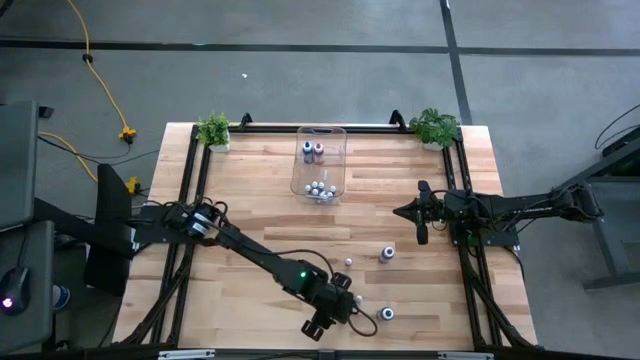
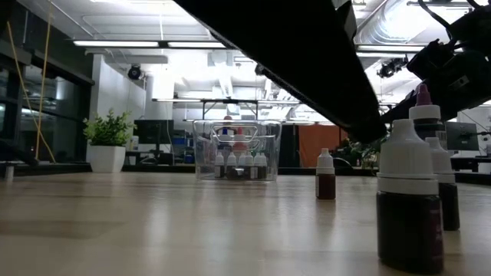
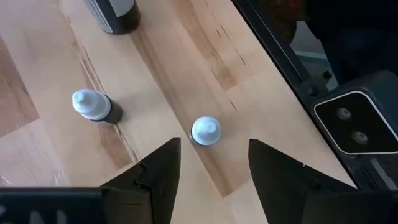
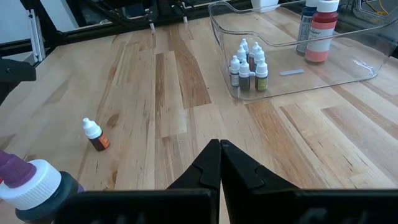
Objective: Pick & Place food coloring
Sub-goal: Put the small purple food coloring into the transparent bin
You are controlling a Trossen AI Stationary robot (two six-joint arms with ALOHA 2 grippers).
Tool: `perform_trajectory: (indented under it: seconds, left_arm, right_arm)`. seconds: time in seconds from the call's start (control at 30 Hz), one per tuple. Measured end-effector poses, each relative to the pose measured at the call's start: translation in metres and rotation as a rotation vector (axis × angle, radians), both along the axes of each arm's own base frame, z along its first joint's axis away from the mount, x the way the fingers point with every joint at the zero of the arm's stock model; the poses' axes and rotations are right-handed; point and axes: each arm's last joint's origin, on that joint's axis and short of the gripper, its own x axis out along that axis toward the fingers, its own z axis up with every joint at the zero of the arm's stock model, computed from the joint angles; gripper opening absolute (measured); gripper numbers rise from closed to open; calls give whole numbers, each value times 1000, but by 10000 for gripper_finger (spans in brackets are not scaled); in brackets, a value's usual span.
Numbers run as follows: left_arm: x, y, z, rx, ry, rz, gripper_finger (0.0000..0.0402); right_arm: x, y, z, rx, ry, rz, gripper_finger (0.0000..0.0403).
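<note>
The left gripper takes hold of the tiny food coloring bottle by its white cap (image 3: 205, 130) next, to place it in the clear bin.
My left gripper (image 3: 214, 149) is open near the table's front edge (image 1: 345, 308), tilted downward. A tiny food coloring bottle with a white cap (image 3: 205, 130) stands upright on the wood just past its fingertips, in line with the gap and untouched. A second tiny bottle (image 3: 93, 106) sits beside it, and a larger dark one (image 3: 118, 15) stands farther on. The clear bin (image 1: 320, 160) at the table's far middle holds several small bottles (image 4: 249, 65) and two larger ones (image 4: 317, 31). My right gripper (image 4: 219, 155) is shut and empty and waits at the right side (image 1: 420, 215).
More bottles stand loose on the table: a small one (image 1: 348, 263), a larger one (image 1: 387, 254) and one near the front (image 1: 387, 314). Two potted plants (image 1: 213, 130) (image 1: 434, 127) stand at the far corners. A camera housing (image 3: 357, 121) sits at the near edge.
</note>
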Motion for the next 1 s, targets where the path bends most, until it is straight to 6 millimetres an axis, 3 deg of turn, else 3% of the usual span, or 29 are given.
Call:
perform_trajectory:
  seconds: [0.37, 1.0]
  left_arm:
    - [6, 2, -19, 31, 9, -14, 184]
    - [12, 1, -16, -4, -51, -9, 184]
  right_arm:
    - [0, 0, 0, 0, 0, 0, 0]
    - [0, 0, 0, 0, 0, 0, 0]
